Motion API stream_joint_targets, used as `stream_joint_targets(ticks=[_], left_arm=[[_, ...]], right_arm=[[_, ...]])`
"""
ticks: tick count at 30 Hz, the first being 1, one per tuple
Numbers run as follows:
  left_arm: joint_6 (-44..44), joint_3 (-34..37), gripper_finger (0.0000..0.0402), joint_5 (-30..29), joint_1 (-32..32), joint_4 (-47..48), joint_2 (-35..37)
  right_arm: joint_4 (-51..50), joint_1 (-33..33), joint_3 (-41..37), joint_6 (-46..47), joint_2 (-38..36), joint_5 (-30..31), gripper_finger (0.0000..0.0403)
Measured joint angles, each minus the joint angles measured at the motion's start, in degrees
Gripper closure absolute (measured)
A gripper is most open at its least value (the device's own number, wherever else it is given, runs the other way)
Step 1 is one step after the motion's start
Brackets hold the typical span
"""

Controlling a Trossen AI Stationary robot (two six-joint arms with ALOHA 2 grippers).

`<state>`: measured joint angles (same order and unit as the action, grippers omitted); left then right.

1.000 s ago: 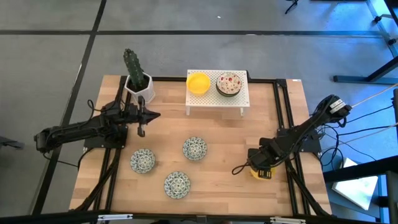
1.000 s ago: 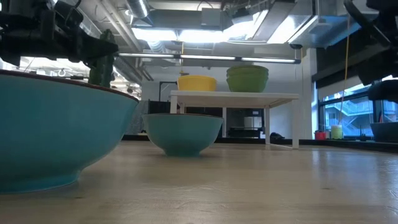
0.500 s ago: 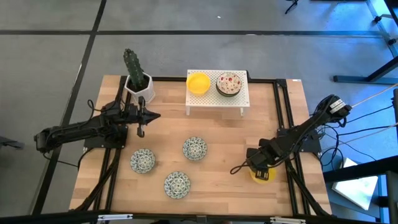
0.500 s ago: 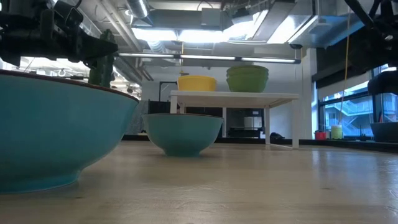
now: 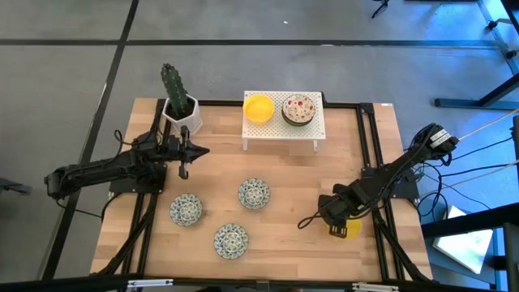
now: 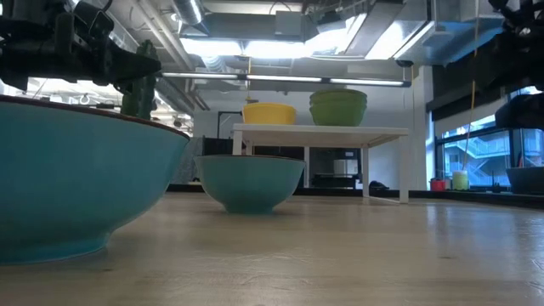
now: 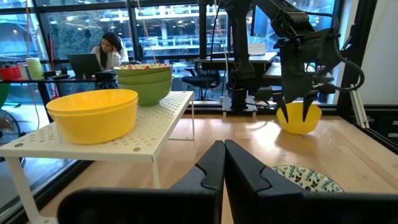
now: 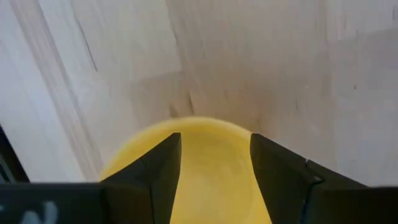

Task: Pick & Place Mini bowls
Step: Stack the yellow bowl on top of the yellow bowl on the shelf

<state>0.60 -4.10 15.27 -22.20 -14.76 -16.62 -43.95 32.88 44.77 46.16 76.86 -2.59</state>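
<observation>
My right gripper picks up the yellow bowl by its rim (image 8: 211,122) next, to place it with the other bowl.
A plain yellow mini bowl (image 5: 347,230) sits upright on its base on the table's right side, also seen in the left wrist view (image 7: 300,119). My right gripper (image 8: 216,146) hangs open just over it, pointing steeply down, fingertips above the bowl's inside (image 8: 208,186) near its rim. Three white mini bowls with a blue-green pattern (image 5: 255,193) (image 5: 186,210) (image 5: 232,241) rest on the table's near middle. Another yellow bowl (image 5: 259,109) and a floral one (image 5: 298,109) stand on the white rack (image 5: 316,130). My left gripper (image 5: 203,150) waits shut at the left, pointing level.
A cactus in a white pot (image 5: 180,109) stands at the far left, just beyond my left gripper. The white rack fills the far middle. Black frame rails (image 5: 369,146) run along the table's sides. Bare wood lies between the patterned bowls and the yellow bowl.
My right gripper has risen a little, shifted toward the table's left edge and tipped slightly, its fingers as far apart as before. More of the yellow bowl beneath it now shows, and the bowl stays on the table.
</observation>
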Motion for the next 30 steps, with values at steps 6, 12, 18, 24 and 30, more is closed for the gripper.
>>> stream_joint_targets(ticks=[6,12,18,24,30], left_arm=[[0.0,0.0,0.0399,0.0,0.0,0.0,0.0],[0.1,0.0,0.0397,0.0,0.0,0.0,0.0],[-0.8,0.0,0.0396,0.0,0.0,0.0,0.0],[-1.3,0.0,0.0400,0.1,0.0,0.0,0.0],[-1.3,0.0,0.0394,0.1,0.0,0.9,0.0]], right_arm=[[-0.4,0.0,0.0,-1.0,0.0,0.0,0.0210],[1.1,0.0,0.1,-2.1,0.0,0.6,0.0210],[1.2,0.1,5.4,-6.0,0.0,4.3,0.0210],[-9.8,0.7,13.5,-8.6,0.0,9.7,0.0210],[-27.4,2.1,14.6,1.0,0.0,8.6,0.0210]])
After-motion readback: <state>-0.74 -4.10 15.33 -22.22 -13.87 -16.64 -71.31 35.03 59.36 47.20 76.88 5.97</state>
